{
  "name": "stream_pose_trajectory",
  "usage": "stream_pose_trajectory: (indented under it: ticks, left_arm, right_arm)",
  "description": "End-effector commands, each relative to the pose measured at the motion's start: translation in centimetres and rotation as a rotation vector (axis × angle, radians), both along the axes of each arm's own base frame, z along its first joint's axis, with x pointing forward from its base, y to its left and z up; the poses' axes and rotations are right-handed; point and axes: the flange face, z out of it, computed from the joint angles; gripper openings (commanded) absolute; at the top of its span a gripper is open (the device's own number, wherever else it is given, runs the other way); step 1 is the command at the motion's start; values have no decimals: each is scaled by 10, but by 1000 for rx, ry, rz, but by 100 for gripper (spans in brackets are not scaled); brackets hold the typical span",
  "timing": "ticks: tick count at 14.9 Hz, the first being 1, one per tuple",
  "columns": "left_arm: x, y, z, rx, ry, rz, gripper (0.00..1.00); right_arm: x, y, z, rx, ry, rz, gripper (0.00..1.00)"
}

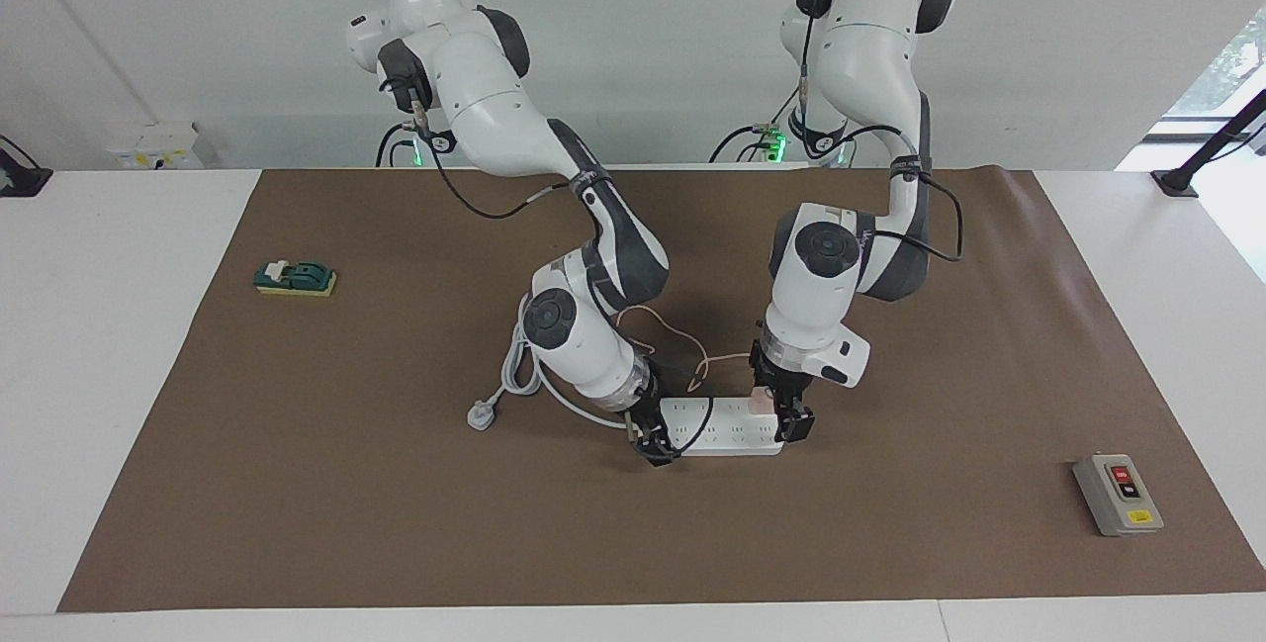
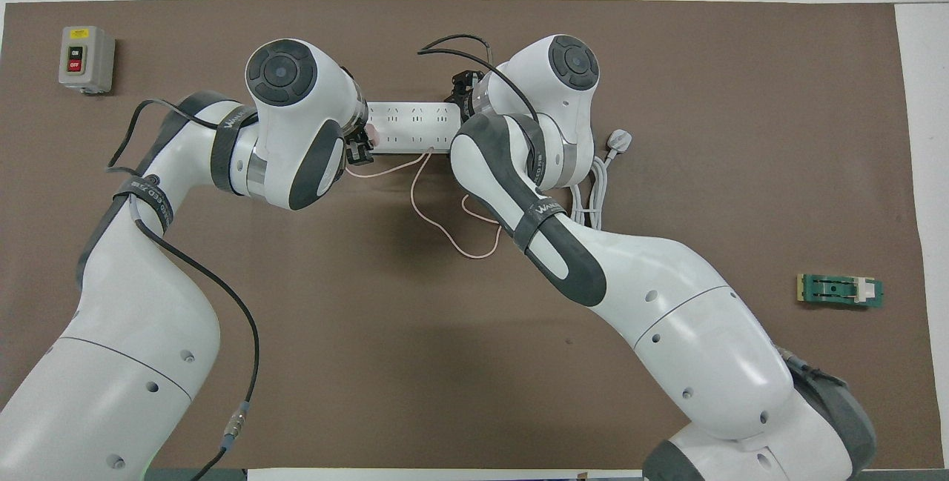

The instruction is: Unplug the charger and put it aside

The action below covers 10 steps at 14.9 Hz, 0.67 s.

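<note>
The charger's thin pink cable lies slack over the mat, so my left gripper will next grip the charger by the sides of its plug body [image 2: 371,135] to unplug it.
A white power strip [image 1: 722,424] [image 2: 411,125] lies mid-table on the brown mat. The small pink charger [image 1: 760,403] [image 2: 368,131] is plugged into the strip's end toward the left arm. Its thin pink cable [image 1: 682,335] [image 2: 445,236] loops over the mat nearer the robots. My left gripper [image 1: 779,403] [image 2: 361,141] is down over that end, open, one finger on each side of the charger. My right gripper [image 1: 653,439] [image 2: 461,92] is down at the strip's other end, at the strip itself; whether it grips the strip is hidden.
The strip's thick white cord and plug [image 1: 482,416] [image 2: 619,141] lie coiled toward the right arm's end. Out at that end sits a green knife switch [image 1: 295,278] [image 2: 840,290]. A grey push-button box [image 1: 1118,494] [image 2: 85,58] sits at the left arm's end, farther from the robots.
</note>
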Motion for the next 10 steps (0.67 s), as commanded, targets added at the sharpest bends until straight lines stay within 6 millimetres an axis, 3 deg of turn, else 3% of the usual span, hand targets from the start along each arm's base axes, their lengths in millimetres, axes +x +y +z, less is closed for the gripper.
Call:
stream_pose_trajectory:
  ticks: [1, 2, 4, 5, 10]
  left_arm:
    - [-2, 5, 3, 10, -32, 5, 19]
    - [-3, 4, 3, 10, -32, 3, 0]
    - [-3, 4, 4, 11, -32, 3, 0]
    - [-3, 2, 4, 10, -32, -1, 0]
    - [-4, 1, 5, 12, -30, -5, 0]
  right_arm:
    - [1, 2, -4, -12, -20, 12, 94]
    - [1, 2, -4, -15, -20, 15, 83]
    - [2, 1, -3, -20, -25, 23, 56]
    - [2, 1, -3, -20, -34, 38, 51]
    - [2, 1, -2, -17, -37, 40, 53]
